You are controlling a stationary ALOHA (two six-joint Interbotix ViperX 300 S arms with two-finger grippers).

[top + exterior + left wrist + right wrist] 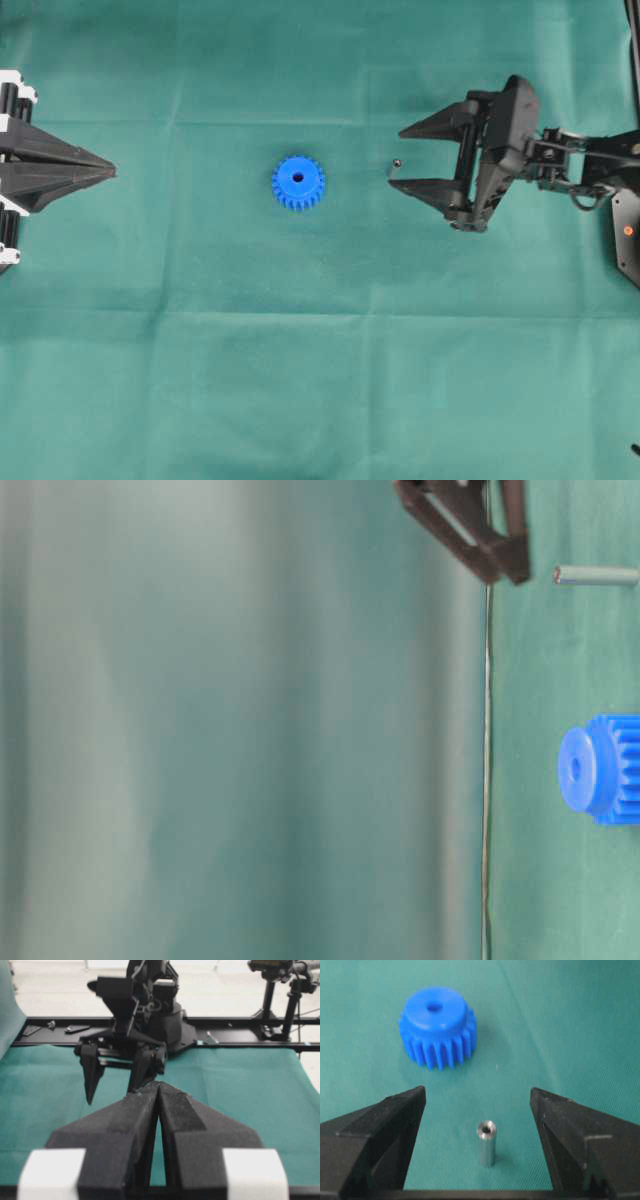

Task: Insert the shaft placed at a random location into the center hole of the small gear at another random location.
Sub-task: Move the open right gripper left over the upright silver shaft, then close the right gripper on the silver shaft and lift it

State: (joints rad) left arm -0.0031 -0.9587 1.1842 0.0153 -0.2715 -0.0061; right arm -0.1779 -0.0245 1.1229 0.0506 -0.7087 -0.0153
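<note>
My right gripper grabs the shaft by its upper end (397, 163) next, so the shaft's lower end stays free to enter the gear's center hole (298, 178).
The small gear (298, 182) is bright blue and lies flat on the green cloth mid-table, its center hole (434, 1007) facing up. The shaft (486, 1144), a short silver pin, stands upright on the cloth to the gear's right (395, 165). My right gripper (398, 158) is open, with one finger on each side of the shaft and neither touching it (477, 1094). In the table-level view the shaft (597, 575) sits beside a dark fingertip (490, 555), apart from the gear (600, 770). My left gripper (112, 170) rests at the far left edge, shut and empty (159, 1085).
A green cloth (320, 380) covers the whole table. In the left wrist view, a black rail (240, 1035) runs along the far edge behind the right arm (135, 1020), with camera stands (292, 1005) beyond it.
</note>
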